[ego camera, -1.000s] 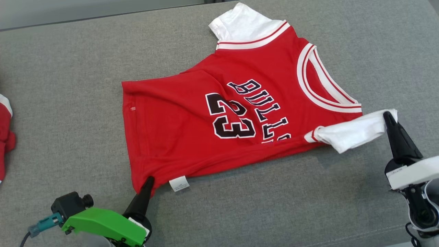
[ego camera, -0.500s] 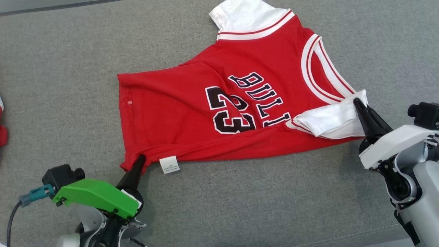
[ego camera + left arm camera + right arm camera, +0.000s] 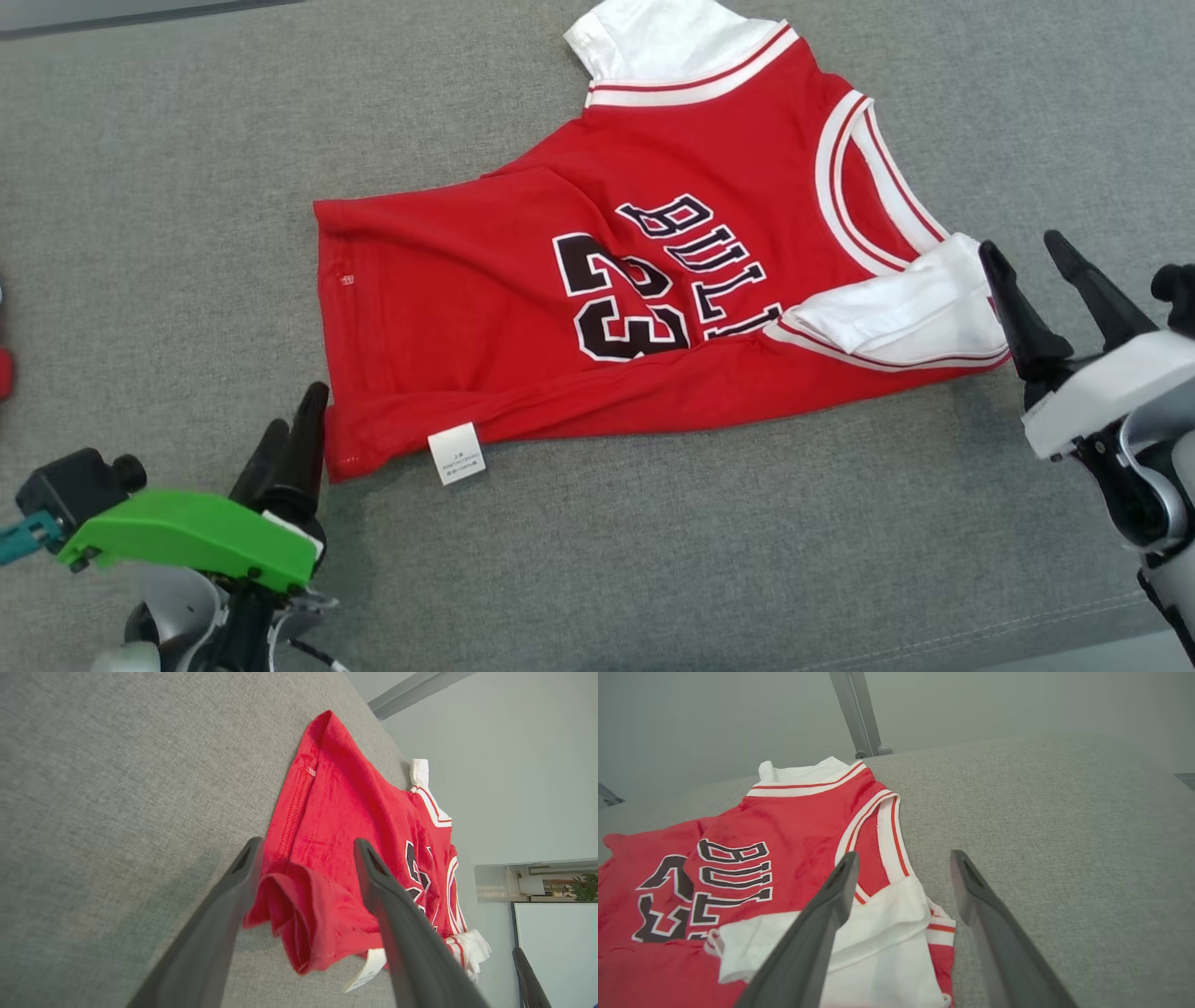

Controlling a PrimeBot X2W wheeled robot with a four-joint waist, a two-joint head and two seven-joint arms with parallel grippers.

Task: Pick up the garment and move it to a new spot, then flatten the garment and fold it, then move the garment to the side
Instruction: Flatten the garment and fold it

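Note:
The left gripper should next grab the jersey by that bottom hem corner (image 3: 349,454), since the corner stands up in loose ruffles while the jersey's red body (image 3: 470,291) lies flat.
The garment (image 3: 523,308) is a red jersey with white sleeves and black lettering, lying on the grey cushion. Its near white sleeve (image 3: 896,313) is folded over onto the red body. My left gripper (image 3: 294,425) stands open just left of the lower hem corner, beside the white tag (image 3: 456,454). In the left wrist view the rumpled hem corner (image 3: 308,914) lies loose between the spread fingers of the left gripper (image 3: 306,847). My right gripper (image 3: 1019,245) is open just right of the folded sleeve. In the right wrist view, the right gripper (image 3: 904,855) straddles the sleeve's edge (image 3: 887,914) without pinching it.
The grey cushion (image 3: 140,187) stretches wide to the left and in front of the jersey. A bit of another red cloth (image 3: 3,373) peeks in at the left edge. A seam (image 3: 934,635) runs near the front right edge. A wall rises behind the cushion (image 3: 738,718).
Both grippers have opened. The left one let go of the hem corner and drew back left. The right one released the white sleeve, which now lies folded on the jersey.

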